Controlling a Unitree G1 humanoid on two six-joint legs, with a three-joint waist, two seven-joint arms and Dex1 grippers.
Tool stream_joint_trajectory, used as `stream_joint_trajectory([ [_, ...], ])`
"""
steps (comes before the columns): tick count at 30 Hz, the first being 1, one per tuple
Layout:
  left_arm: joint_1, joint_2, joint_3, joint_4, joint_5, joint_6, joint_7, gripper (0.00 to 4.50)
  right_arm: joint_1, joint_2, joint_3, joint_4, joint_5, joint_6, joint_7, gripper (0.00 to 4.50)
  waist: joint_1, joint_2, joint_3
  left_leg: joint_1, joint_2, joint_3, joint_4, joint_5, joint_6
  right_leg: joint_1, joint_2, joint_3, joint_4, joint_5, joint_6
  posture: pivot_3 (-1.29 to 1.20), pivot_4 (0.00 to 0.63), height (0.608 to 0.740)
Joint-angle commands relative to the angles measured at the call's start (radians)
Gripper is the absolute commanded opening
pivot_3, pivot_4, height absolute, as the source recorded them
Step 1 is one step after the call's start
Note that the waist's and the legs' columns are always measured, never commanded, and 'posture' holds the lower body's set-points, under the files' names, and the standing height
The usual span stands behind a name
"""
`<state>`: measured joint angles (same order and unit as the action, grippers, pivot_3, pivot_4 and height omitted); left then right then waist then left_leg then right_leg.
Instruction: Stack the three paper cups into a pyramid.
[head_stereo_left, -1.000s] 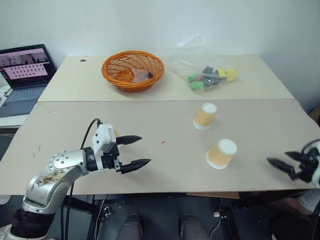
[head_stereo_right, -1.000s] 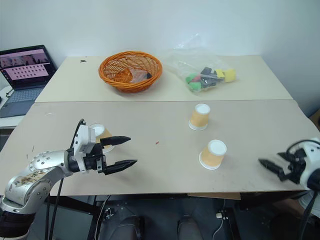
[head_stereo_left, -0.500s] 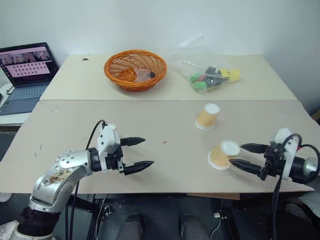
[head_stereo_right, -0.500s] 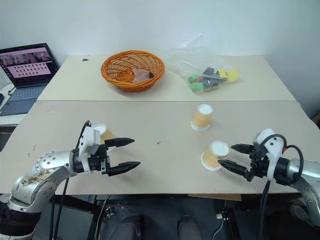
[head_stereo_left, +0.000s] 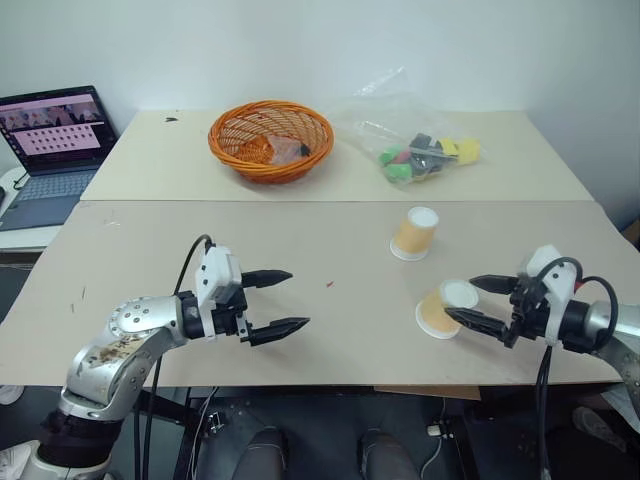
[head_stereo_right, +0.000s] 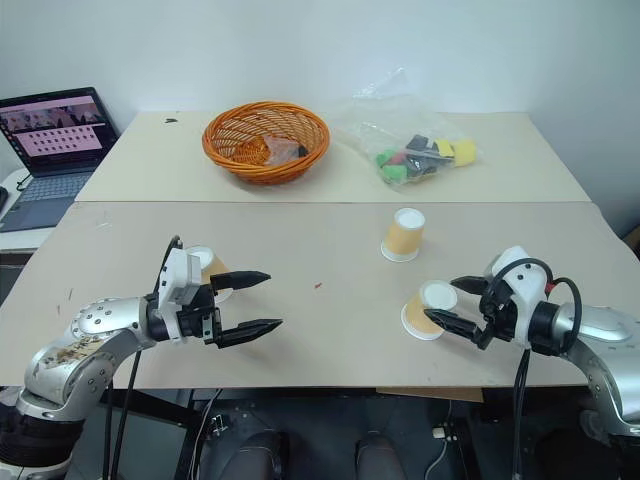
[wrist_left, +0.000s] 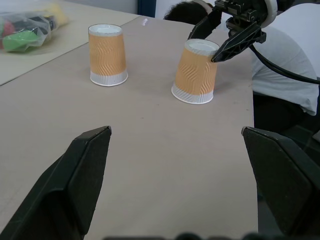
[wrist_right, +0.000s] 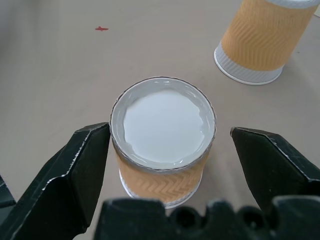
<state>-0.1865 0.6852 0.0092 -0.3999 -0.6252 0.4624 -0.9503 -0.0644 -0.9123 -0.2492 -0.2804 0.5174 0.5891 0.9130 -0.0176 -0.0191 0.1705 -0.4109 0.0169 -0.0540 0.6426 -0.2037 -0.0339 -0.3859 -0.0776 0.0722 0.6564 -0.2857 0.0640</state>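
The near cup would be caught if I closed my right gripper, so I need to close it now: the fingers are on either side of its orange sleeve, just below the white top (wrist_right: 163, 125).
Three paper cups stand upside down on the tan table (head_stereo_left: 330, 240). The far cup (head_stereo_left: 414, 233) stands alone right of centre. Around the top of the near cup (head_stereo_left: 440, 310) is my right gripper (head_stereo_left: 462, 300), open, one finger on each side; the right wrist view shows this cup (wrist_right: 162, 130) between the spread black fingers (wrist_right: 65, 175), not squeezed. The third cup (head_stereo_right: 205, 266) sits at the left, just behind my left gripper (head_stereo_left: 298, 298). That gripper is open and empty, hovers over the table and points right toward the other two cups (wrist_left: 196, 72).
An orange wicker basket (head_stereo_left: 270, 140) and a clear bag of colourful toys (head_stereo_left: 420, 152) lie on the rear table. A laptop (head_stereo_left: 50, 140) sits at the far left. Someone in a white top (wrist_left: 300, 65) is beyond the table's right edge.
My right gripper has come in from the table's right edge to the near cup and now straddles its top. The left gripper has stayed where it was, still open.
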Motion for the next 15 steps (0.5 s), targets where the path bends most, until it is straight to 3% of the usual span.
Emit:
stream_joint_trajectory([
  [1, -0.004, -0.001, 0.018, -0.016, 0.001, -0.004, 0.007, 4.50, -0.025, 0.002, -0.008, 0.000, -0.006, -0.020, 0.001, 4.48, 0.000, 0.000, 0.000, 0.000, 0.000, 0.000, 0.000, 0.000, 0.000, 0.000, 0.000, 0.000, 0.000, 0.000, 0.000, 0.00, 0.150, 0.740],
  [7, 0.003, 0.000, 0.018, -0.023, 0.000, 0.001, 0.014, 4.50, -0.048, 0.009, 0.010, 0.019, -0.016, -0.019, 0.001, 4.48, 0.000, 0.000, 0.000, 0.000, 0.000, 0.000, 0.000, 0.000, 0.000, 0.000, 0.000, 0.000, 0.000, 0.000, 0.000, 0.00, 0.150, 0.740],
  [10, 0.009, 0.002, 0.018, -0.024, 0.001, 0.002, 0.016, 4.50, -0.062, 0.017, 0.018, 0.027, -0.024, -0.026, 0.002, 3.86, 0.000, 0.000, 0.000, 0.000, 0.000, 0.000, 0.000, 0.000, 0.000, 0.000, 0.000, 0.000, 0.000, 0.000, 0.000, 0.00, 0.150, 0.740],
  [13, 0.014, 0.007, 0.020, -0.029, 0.001, 0.002, 0.019, 4.50, -0.070, 0.021, 0.022, 0.030, -0.027, -0.023, 0.003, 2.80, 0.000, 0.000, 0.000, 0.000, 0.000, 0.000, 0.000, 0.000, 0.000, 0.000, 0.000, 0.000, 0.000, 0.000, 0.000, 0.00, 0.150, 0.740],
  [15, 0.015, 0.007, 0.021, -0.032, 0.000, 0.003, 0.021, 4.50, -0.078, 0.022, 0.025, 0.032, -0.027, -0.024, 0.005, 2.74, 0.000, 0.000, 0.000, 0.000, 0.000, 0.000, 0.000, 0.000, 0.000, 0.000, 0.000, 0.000, 0.000, 0.000, 0.000, 0.00, 0.150, 0.740],
])
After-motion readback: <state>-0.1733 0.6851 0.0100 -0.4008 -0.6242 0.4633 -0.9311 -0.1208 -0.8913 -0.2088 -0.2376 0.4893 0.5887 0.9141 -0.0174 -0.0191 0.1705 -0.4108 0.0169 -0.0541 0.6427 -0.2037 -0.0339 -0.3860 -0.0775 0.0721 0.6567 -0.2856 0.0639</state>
